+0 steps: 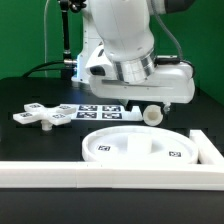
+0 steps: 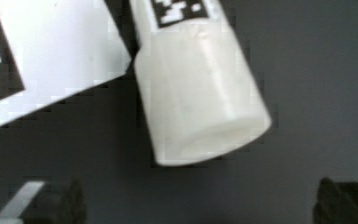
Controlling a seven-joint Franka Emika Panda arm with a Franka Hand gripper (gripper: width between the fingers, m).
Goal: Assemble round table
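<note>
The white cylinder leg is below my open fingers, so it isn't time to close yet. My gripper needs to go down to the leg first, then close on the leg.
The white round disc [image 1: 140, 146] lies flat near the front of the black table, with tags on its face. The flat cross-shaped base [image 1: 42, 116] lies at the exterior view's left. The short white cylinder leg [image 1: 152, 114] lies on its side behind the disc, under the arm's hand. In the wrist view the leg [image 2: 197, 95] fills the middle, a tag on its far end. My gripper [image 2: 194, 205] is open, hovering above the leg, its two dark fingertips [image 2: 43, 203] wide apart and holding nothing.
The marker board [image 1: 98, 110] lies flat between the base and the leg; its edge shows in the wrist view [image 2: 43, 65]. A long white border wall [image 1: 110, 174] runs along the table's front, turning back at the exterior view's right.
</note>
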